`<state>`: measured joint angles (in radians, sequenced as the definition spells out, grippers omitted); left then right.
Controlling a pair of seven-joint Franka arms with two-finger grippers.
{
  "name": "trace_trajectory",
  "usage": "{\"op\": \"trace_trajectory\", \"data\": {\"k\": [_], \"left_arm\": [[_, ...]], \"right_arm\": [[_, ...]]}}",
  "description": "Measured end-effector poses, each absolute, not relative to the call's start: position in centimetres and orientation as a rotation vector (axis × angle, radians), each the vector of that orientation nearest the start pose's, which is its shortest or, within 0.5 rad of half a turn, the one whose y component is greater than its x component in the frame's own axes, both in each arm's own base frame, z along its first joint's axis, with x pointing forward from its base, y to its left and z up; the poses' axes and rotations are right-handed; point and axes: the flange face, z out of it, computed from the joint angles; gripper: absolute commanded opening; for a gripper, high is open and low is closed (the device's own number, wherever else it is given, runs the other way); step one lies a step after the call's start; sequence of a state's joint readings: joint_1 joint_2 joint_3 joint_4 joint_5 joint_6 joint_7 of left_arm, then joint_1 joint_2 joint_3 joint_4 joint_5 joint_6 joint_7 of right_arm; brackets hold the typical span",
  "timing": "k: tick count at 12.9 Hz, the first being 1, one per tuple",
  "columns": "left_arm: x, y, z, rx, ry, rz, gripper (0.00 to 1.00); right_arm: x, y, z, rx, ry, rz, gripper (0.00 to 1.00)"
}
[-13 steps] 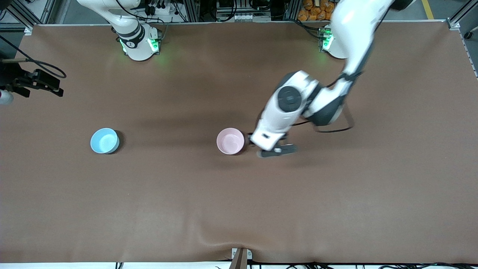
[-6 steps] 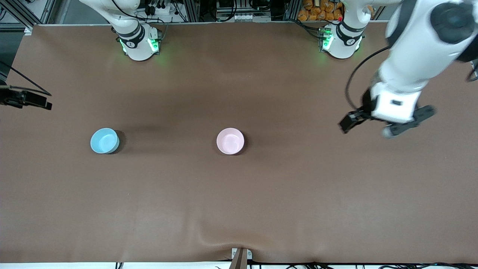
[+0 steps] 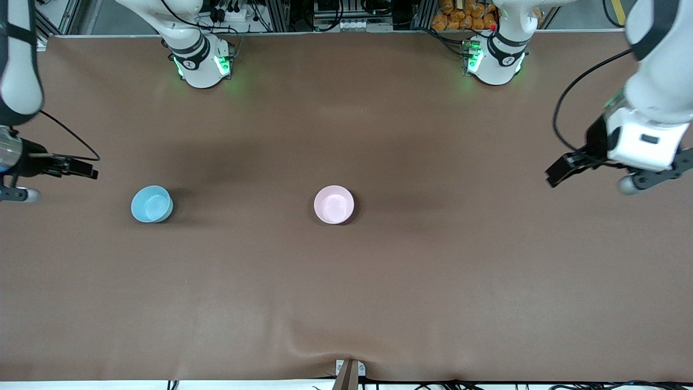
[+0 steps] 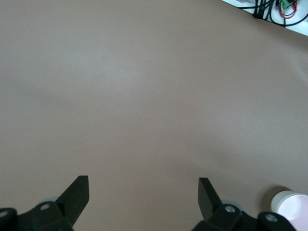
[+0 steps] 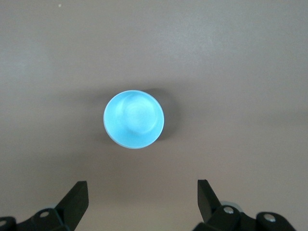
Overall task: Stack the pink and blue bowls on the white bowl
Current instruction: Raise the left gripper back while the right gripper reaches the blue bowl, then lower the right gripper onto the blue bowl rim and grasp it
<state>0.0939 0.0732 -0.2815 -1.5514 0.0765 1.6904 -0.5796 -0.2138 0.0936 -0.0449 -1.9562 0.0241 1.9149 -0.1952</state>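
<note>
My right gripper picks up the light blue bowl by its rim [image 3: 138, 193] next, to stack it onto the pale pink bowl [image 3: 334, 204].
The pale pink bowl [image 3: 334, 204] stands upright at the middle of the table; its edge also shows in the left wrist view [image 4: 290, 204]. The light blue bowl [image 3: 152, 203] stands alone toward the right arm's end and shows in the right wrist view [image 5: 134, 119]. No white bowl shows apart from these; it is hidden or out of view. My left gripper [image 3: 652, 177] [image 4: 143, 182] is open and empty, up over bare table at the left arm's end. My right gripper [image 3: 71, 171] [image 5: 142, 185] is open and empty, up in the air beside the blue bowl at the right arm's end.
The brown table cover [image 3: 346, 281] has a small wrinkle at its front edge [image 3: 325, 346]. The arms' bases [image 3: 203, 59] [image 3: 495, 54] stand at the table's back edge.
My left gripper has left the pink bowl's side and swung up and away to the left arm's end. My right arm has come lower into view. Neither bowl has moved.
</note>
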Motion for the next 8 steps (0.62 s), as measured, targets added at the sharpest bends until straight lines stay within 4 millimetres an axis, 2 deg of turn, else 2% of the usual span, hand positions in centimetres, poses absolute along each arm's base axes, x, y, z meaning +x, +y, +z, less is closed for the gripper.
{"op": "trace_trajectory", "data": {"k": [2, 4, 8], "left_arm": [[57.1, -8.9, 61.5, -3.065, -0.598, -0.109, 1.00], [56.8, -8.4, 61.9, -3.077, -0.573, -0.105, 1.00], [57.0, -6.0, 61.9, -3.083, -0.498, -0.094, 1.00]], "right_arm": [[53.7, -14.8, 38.0, -3.088, 0.116, 0.185, 1.00], [53.5, -15.2, 34.7, -3.073, 0.108, 0.208, 0.96], [53.7, -17.1, 29.4, -3.016, 0.025, 0.192, 0.78]]}}
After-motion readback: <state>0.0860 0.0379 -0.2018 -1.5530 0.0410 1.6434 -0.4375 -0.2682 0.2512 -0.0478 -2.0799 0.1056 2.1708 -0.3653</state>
